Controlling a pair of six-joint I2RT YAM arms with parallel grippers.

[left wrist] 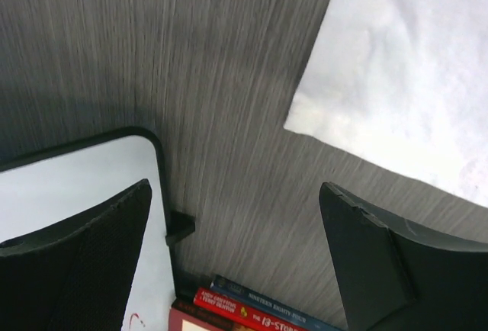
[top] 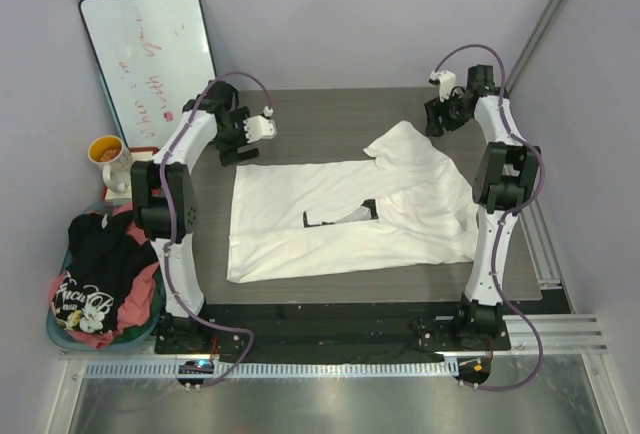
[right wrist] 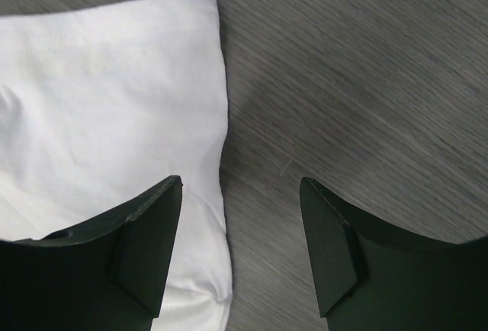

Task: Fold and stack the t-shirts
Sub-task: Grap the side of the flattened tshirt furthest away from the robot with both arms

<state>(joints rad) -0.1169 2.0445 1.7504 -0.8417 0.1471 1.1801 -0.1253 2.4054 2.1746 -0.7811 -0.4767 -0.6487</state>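
Note:
The robot next needs to grab the white t-shirt's far sleeve with its right gripper by its outer far edge [top: 420,136] [right wrist: 216,152], to fold the sleeve over the body of the shirt.
A large white t-shirt [top: 340,219] lies spread and partly folded on the dark table [top: 300,124], with part of its black chest graphic showing. My left gripper [top: 232,144] hovers open off the shirt's far left corner. In the left wrist view the left gripper [left wrist: 235,186] is wide open over bare table, the shirt's corner [left wrist: 396,64] at upper right. My right gripper [top: 437,114] hangs open by the raised sleeve at the far right. In the right wrist view the right gripper [right wrist: 241,180] straddles the sleeve's edge [right wrist: 114,94] and holds nothing. A black t-shirt [top: 100,259] with pale lettering and a pink-red one [top: 148,276] sit in the basket.
The teal-rimmed laundry basket [top: 55,332] stands off the table's near left. A mug [top: 108,154] and a whiteboard [top: 150,59] are at the far left. The whiteboard [left wrist: 69,186] and some books [left wrist: 252,312] lie just left of my left gripper.

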